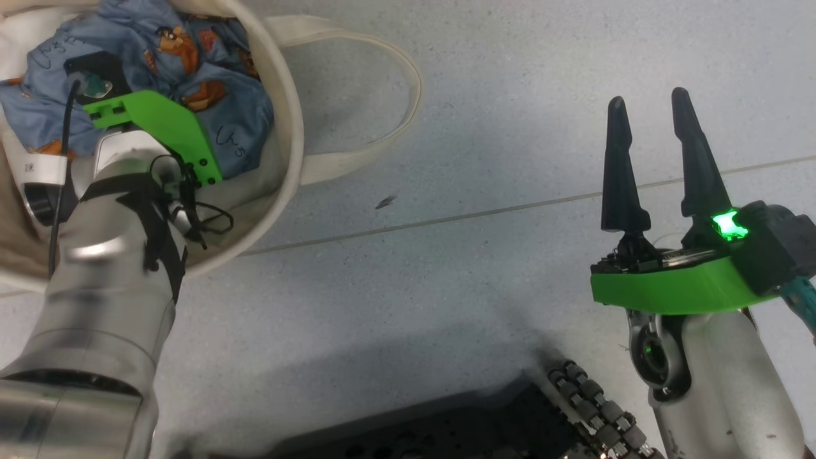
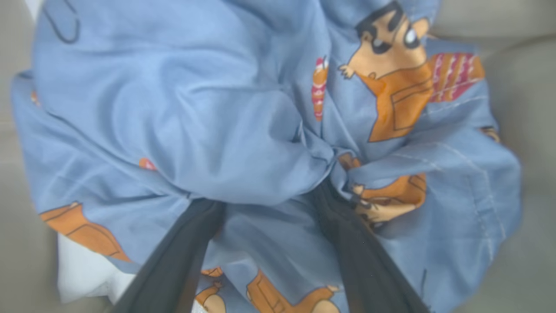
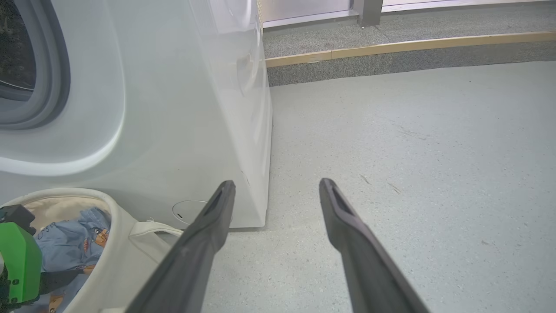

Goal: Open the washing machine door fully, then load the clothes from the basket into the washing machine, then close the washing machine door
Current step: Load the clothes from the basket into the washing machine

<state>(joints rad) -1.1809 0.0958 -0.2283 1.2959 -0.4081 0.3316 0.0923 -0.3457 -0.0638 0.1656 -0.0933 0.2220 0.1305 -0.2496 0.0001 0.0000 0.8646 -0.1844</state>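
The clothes (image 1: 191, 64) lie slack around the basket's middle. The left gripper grabs them next by the thick fold bulging up between its fingers.
The cream basket (image 1: 288, 127) stands on the floor at the upper left, and the light-blue cartoon-print clothes (image 1: 191, 64) lie crumpled inside it. My left arm reaches down into it; its green wrist mount (image 1: 159, 124) covers the fingers. In the left wrist view my left gripper (image 2: 266, 195) is open, both fingertips sunk into the clothes (image 2: 195, 108) with a fold bulging between them. My right gripper (image 1: 649, 99) hangs open and empty over bare floor, well right of the basket. The washing machine (image 3: 173, 108) stands behind the basket (image 3: 121, 226), its grey seal (image 3: 56, 78) exposed. The washing machine door is out of view.
One long basket handle (image 1: 389, 83) sticks out in the air to the right of the tub. A white bundle (image 2: 87, 274) sits under the clothes. My black base (image 1: 446, 427) fills the bottom edge. A raised step with a wooden strip (image 3: 391, 43) runs behind open grey floor.
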